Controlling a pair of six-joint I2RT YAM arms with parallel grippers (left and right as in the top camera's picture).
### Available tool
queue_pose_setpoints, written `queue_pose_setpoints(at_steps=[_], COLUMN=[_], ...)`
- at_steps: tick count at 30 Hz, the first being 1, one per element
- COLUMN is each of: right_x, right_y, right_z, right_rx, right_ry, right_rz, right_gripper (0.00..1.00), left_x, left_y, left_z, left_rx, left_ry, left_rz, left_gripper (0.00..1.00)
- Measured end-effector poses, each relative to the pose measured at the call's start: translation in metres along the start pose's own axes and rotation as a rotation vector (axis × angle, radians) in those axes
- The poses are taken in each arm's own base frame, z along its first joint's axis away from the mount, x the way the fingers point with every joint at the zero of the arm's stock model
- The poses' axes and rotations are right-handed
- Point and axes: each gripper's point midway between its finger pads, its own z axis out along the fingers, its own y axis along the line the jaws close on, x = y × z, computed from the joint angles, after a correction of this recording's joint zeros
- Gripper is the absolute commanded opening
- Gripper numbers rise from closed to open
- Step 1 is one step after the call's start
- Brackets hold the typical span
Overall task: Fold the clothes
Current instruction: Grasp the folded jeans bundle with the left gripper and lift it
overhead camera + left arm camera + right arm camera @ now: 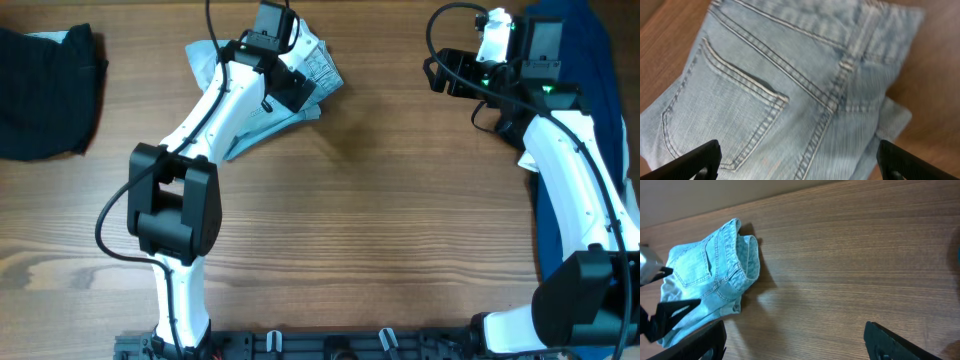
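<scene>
The left gripper grabs the folded denim shorts across the bunched side (pixel 309 83) (pixel 818 119) beside the back pocket next, to stack them still folded.
The light-blue denim shorts (pixel 322 68) lie bunched in a folded heap at the table's back, left of centre. My left gripper (pixel 298 95) hovers right over them, open. The left wrist view shows a back pocket and seams of the shorts (pixel 790 75) filling the frame, with the open fingers (pixel 800 162) on either side and nothing held. My right gripper (pixel 440 72) is open and empty above bare wood at the back right, well apart from the shorts. In the right wrist view the shorts (pixel 710 275) lie at the far left beyond the open fingers (pixel 795 342).
A dark garment (pixel 45 90) lies at the back left corner. A dark blue cloth (pixel 590 50) lies along the right edge under my right arm. The wooden table (pixel 380 230) spans the middle and front.
</scene>
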Motion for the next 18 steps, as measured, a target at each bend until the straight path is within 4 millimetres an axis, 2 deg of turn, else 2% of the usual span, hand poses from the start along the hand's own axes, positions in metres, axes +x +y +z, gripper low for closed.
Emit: queue_pose_setpoints(at_steps=[4,8,18], right_x=[0.000,0.000,-0.001], right_y=[-0.001,-0.001,-0.001], right_z=[0.000,0.000,0.000], right_rx=[0.004,0.004,0.003], right_ry=[-0.001,-0.001,-0.005], right_rz=[0.000,0.000,-0.001], right_gripper=[0.89,0.89,0.89], left_x=[0.015,0.018,0.042], left_y=[-0.014,-0.024,-0.038], left_z=[-0.001,0.003,0.046], left_rx=[0.038,0.060,0.105], left_ry=[0.066,0.086,0.167], left_rz=[0.124,0.189,0.229], left_gripper=[1.00,1.00,1.00])
